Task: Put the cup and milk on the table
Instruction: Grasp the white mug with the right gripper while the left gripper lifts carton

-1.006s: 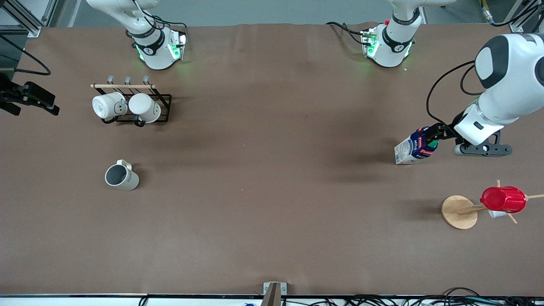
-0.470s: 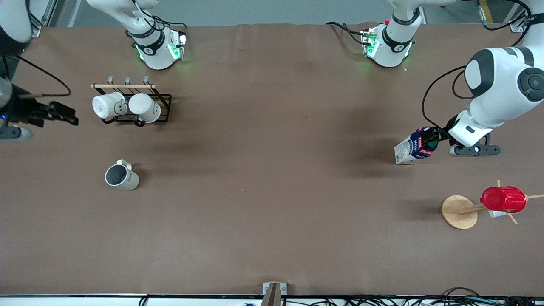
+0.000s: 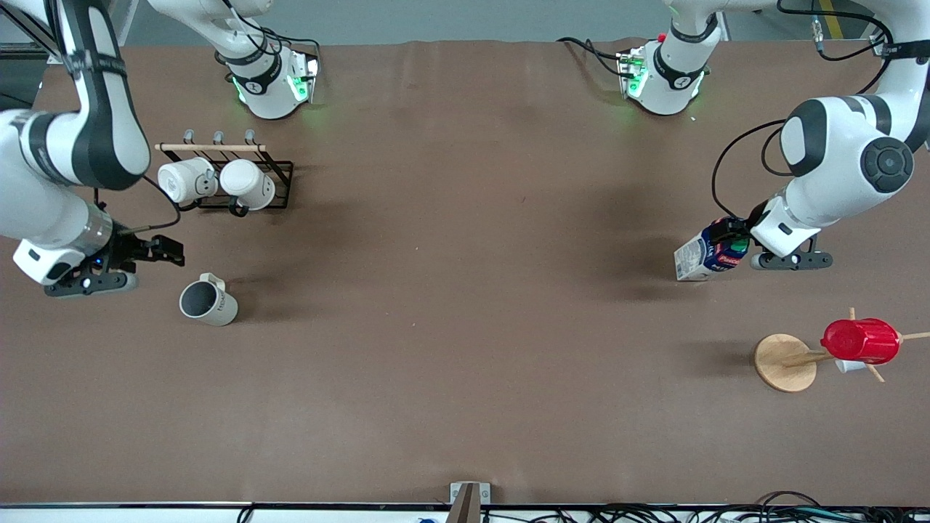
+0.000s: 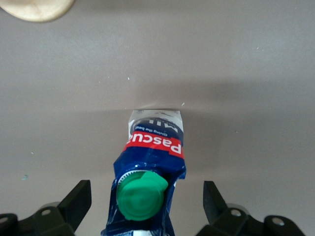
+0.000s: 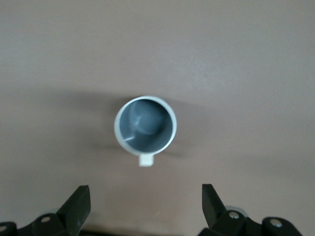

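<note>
I should next grab the cup by its open rim (image 3: 210,285) with my right gripper, so I can place it beside the milk (image 3: 703,253) on the tabletop.
The cup (image 3: 208,302) stands upright on the table (image 3: 465,290) toward the right arm's end, its dark grey inside up. My right gripper (image 3: 168,251) is open and empty, beside the cup and apart from it. In the right wrist view the cup (image 5: 145,125) lies ahead of the open fingers (image 5: 78,204), handle toward them. The milk (image 3: 703,253) stands on the table toward the left arm's end. My left gripper (image 3: 731,234) is open around its top. In the left wrist view the milk (image 4: 150,167) sits between the fingers (image 4: 78,199), with a gap on each side.
A black rack (image 3: 280,185) with two white mugs (image 3: 218,181) stands farther from the front camera than the cup. A round wooden disc base (image 3: 783,363) with pegs holds a red ribbed cup (image 3: 861,340), nearer to the front camera than the milk. The disc shows in the left wrist view (image 4: 34,7).
The right arm has swung in from the table's end, bringing its gripper beside the cup. The left hand has shifted a little toward the milk. Cup and milk have not moved.
</note>
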Tool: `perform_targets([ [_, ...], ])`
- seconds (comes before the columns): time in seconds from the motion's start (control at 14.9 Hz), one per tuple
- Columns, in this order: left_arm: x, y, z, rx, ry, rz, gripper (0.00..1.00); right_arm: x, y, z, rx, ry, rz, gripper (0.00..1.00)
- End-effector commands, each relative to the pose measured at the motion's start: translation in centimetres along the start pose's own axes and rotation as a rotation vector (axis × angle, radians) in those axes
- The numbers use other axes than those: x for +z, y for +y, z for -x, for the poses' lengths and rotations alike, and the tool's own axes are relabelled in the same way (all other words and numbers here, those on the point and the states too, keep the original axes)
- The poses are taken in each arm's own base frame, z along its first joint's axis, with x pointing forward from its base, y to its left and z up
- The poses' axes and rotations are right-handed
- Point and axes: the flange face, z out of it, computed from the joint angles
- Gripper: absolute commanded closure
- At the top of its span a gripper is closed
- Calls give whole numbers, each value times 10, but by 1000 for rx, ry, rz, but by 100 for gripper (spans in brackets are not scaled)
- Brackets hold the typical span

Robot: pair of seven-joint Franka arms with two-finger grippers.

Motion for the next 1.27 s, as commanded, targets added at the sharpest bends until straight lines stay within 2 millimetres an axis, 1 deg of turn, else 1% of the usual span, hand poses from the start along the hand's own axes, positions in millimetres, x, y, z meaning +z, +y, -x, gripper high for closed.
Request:
perform_targets([
  [0.0, 9, -1, 0, -1, -2, 12, 0, 43, 18, -9, -23, 22, 1, 0],
  [0.13, 13, -2, -1, -1, -5, 11, 4, 67, 20, -14, -20, 30, 7, 0],
  [0.2, 13, -2, -3, -2, 3, 11, 8, 76, 20, -16, -21, 34, 10, 0],
  [0.34, 13, -2, -3, -2, 4, 11, 31, 95, 20, -18, -22, 34, 15, 1],
  [0.4, 14, -2, -2, -4, 3, 12, 45, 107, 18, -17, -25, 36, 16, 4],
  [0.47, 14, -4, -2, -9, 3, 12, 55, 115, 17, -17, -27, 53, 24, 9],
  [0.54, 11, -4, -2, -7, 4, 11, 63, 128, 16, -14, -27, 62, 29, 15],
  [0.6, 6, -5, -2, -11, 11, 13, 70, 134, 16, -14, -27, 78, 35, 23],
  [0.67, -4, -7, -1, -23, 17, 13, 73, 137, 16, -14, -28, 74, 34, 42],
  [0.74, -14, -6, -2, -29, 20, 14, 77, 137, 15, -13, -27, 68, 32, 64],
  [0.8, -28, -5, -3, -11, 24, 13, 78, 136, 14, -13, -33, 62, 30, 80],
  [0.87, -41, -1, -6, 3, 26, 12, 79, 135, 14, -13, -32, 57, 27, 90],
  [0.94, -55, 11, -9, 23, 30, 11, 79, 132, 16, -15, -28, 57, 26, 96],
  [1.01, -67, 26, -12, 50, 42, 10, 79, 132, 16, -15, -28, 51, 24, 97],
  [1.07, -78, 45, -14, 70, 61, 9, 79, 129, 14, -15, -26, 46, 20, 100],
  [1.14, -83, 67, -14, 100, 70, 9, 79, 121, 11, -16, -21, 34, 6, 100],
  [1.21, -88, 85, -14, 112, 80, 8, 79, 110, 8, -20, -15, 21, -14, 100],
])
